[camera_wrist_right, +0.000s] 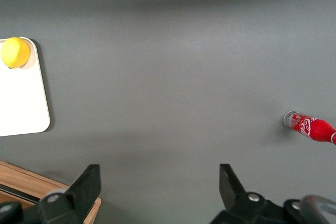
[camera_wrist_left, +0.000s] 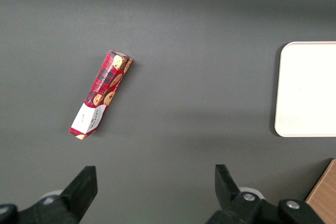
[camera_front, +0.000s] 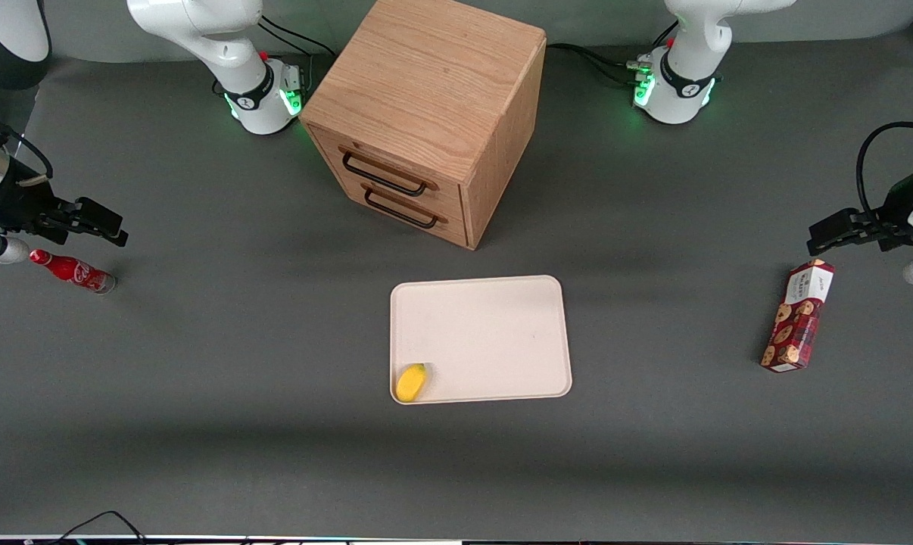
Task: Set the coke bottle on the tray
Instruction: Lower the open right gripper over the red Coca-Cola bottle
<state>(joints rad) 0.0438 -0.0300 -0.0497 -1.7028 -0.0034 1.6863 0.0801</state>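
Note:
The coke bottle goes on the tray (camera_front: 494, 318). Next, my gripper takes hold of the bottle by its red cap end (camera_front: 43, 257) to place it there.
The coke bottle (camera_front: 73, 271) lies on its side on the dark table at the working arm's end, a small red bottle with white script. It also shows in the right wrist view (camera_wrist_right: 311, 128). My gripper (camera_front: 101, 222) hovers open and empty high above it, a little farther from the front camera; in the right wrist view the gripper (camera_wrist_right: 157, 184) has its fingers wide apart over bare table. The cream-white tray (camera_front: 494, 318) lies flat at the table's middle, nearer the front camera than the drawer cabinet. Its edge also shows in the right wrist view (camera_wrist_right: 21, 103).
A yellow lemon-like fruit (camera_front: 411, 382) sits in the tray's corner nearest the front camera. A wooden two-drawer cabinet (camera_front: 426, 113) stands mid-table. A red cookie box (camera_front: 797, 316) lies toward the parked arm's end.

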